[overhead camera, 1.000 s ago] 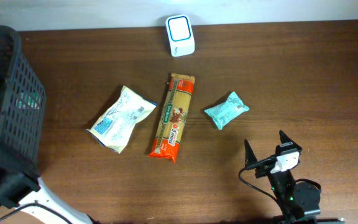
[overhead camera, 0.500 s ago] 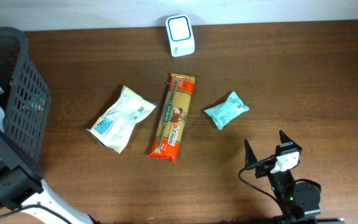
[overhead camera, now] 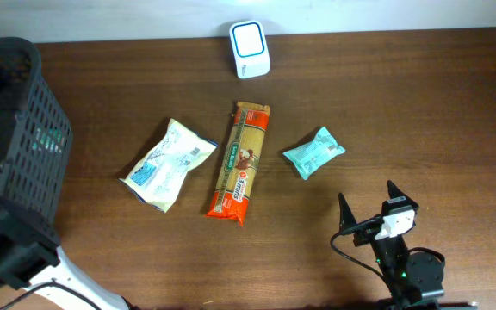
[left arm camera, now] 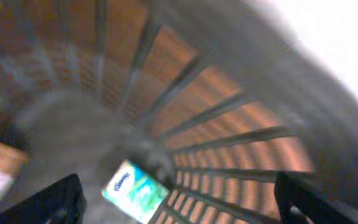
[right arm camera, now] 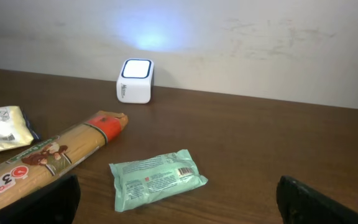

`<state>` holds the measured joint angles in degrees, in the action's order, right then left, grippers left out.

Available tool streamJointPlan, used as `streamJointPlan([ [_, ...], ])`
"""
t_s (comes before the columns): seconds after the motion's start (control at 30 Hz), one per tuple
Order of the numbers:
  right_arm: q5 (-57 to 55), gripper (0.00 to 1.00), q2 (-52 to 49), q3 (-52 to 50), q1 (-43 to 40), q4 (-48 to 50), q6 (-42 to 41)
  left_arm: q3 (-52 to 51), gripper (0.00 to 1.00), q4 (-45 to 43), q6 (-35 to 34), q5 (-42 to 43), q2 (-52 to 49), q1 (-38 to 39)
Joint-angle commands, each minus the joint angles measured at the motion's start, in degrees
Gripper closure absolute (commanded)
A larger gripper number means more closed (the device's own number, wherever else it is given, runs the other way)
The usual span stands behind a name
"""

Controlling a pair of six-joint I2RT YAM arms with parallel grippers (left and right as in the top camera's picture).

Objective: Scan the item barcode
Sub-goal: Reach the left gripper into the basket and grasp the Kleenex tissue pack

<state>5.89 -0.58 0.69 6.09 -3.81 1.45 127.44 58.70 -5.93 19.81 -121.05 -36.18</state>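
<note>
My left gripper takes hold of the green-and-white tissue pack by its white lettered end (left arm camera: 122,180) next, leaving the green part exposed for scanning.
A white barcode scanner (overhead camera: 250,49) stands at the table's far edge and glows in the right wrist view (right arm camera: 135,81). Three items lie mid-table: a white-and-yellow bag (overhead camera: 168,164), a long orange pasta pack (overhead camera: 240,161) and a mint tissue pack (overhead camera: 313,152), whose barcode faces up (right arm camera: 182,171). My right gripper (overhead camera: 375,207) rests open near the front edge, short of the mint pack (right arm camera: 157,177). My left gripper (left arm camera: 179,208) is open inside the black basket (left arm camera: 229,112), above a green-and-white tissue pack (left arm camera: 134,190); this view is blurred.
The black basket (overhead camera: 20,120) fills the left edge of the table, and the left arm's body (overhead camera: 11,250) sits just in front of it. A pale wall rises behind the scanner. Bare wood lies to the right of the mint pack.
The left arm has shifted about at the basket, and the basket has moved slightly to the right. The right arm and the three items on the table have not moved.
</note>
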Motion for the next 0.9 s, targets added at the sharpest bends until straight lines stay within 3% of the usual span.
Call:
streamJointPlan([
  [0.0, -0.3, 0.01, 0.4, -0.4, -0.1, -0.1, -0.4, 4.7, 0.0, 2.7, 2.6, 3.8, 0.6, -1.2],
  [0.07, -0.3, 0.01, 0.4, -0.4, -0.1, -0.1, -0.4, 4.6, 0.0, 4.3, 2.6, 8.9, -1.6, -2.3],
  [0.13, -0.3, 0.01, 0.4, -0.4, -0.1, -0.1, -0.4, 4.6, 0.09, 5.7, 2.5, 13.4, -5.6, -3.4],
  [0.37, -0.3, 0.01, 0.4, -0.4, -0.1, -0.1, -0.4, 4.6, 0.12, 8.5, -0.9, 13.1, -17.0, -3.5],
  [0.57, -0.3, 0.01, 0.4, -0.4, -0.1, -0.1, -0.4, 4.6, 0.13, 9.1, -0.9, 5.5, -22.4, -2.7],
  [0.87, -0.3, 0.01, 0.4, -0.4, -0.1, -0.1, -0.4, 4.2, 0.28, 8.9, -0.9, -3.8, -27.1, -0.5],
])
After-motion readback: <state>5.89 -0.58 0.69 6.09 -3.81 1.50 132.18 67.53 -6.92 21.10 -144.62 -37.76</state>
